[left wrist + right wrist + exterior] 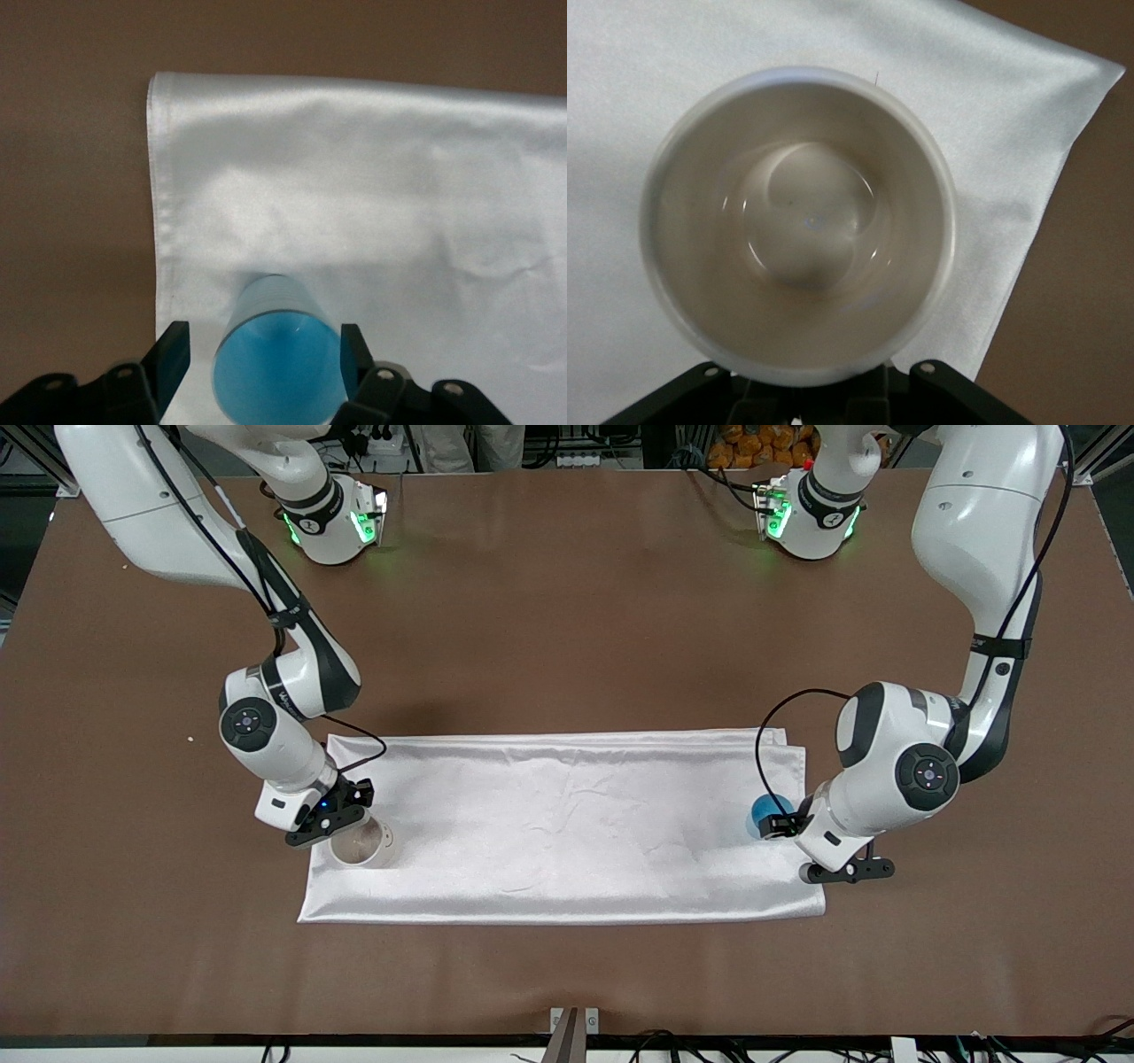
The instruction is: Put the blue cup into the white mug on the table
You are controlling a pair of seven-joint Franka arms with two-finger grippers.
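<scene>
Next, the left gripper grabs the blue cup by its rim (772, 797) to get the blue cup into the white mug (361, 844).
The blue cup (760, 811) stands upright on the white cloth at the left arm's end. In the left wrist view the cup (279, 363) sits below my left gripper's (264, 354) open fingers (173, 354). The left gripper (772, 824) is raised above the cup. The white mug (361, 844) stands on the cloth at the right arm's end. It fills the right wrist view (797, 221), cream inside and empty. My right gripper (833, 394) is at its wall with the fingers close together, and the handle is hidden. The right gripper also shows in the front view (341, 828).
A white cloth (567, 824) lies across the brown table (567, 646) between the two arms. Both cup and mug stand near its ends. The arm bases stand at the table's edge farthest from the front camera.
</scene>
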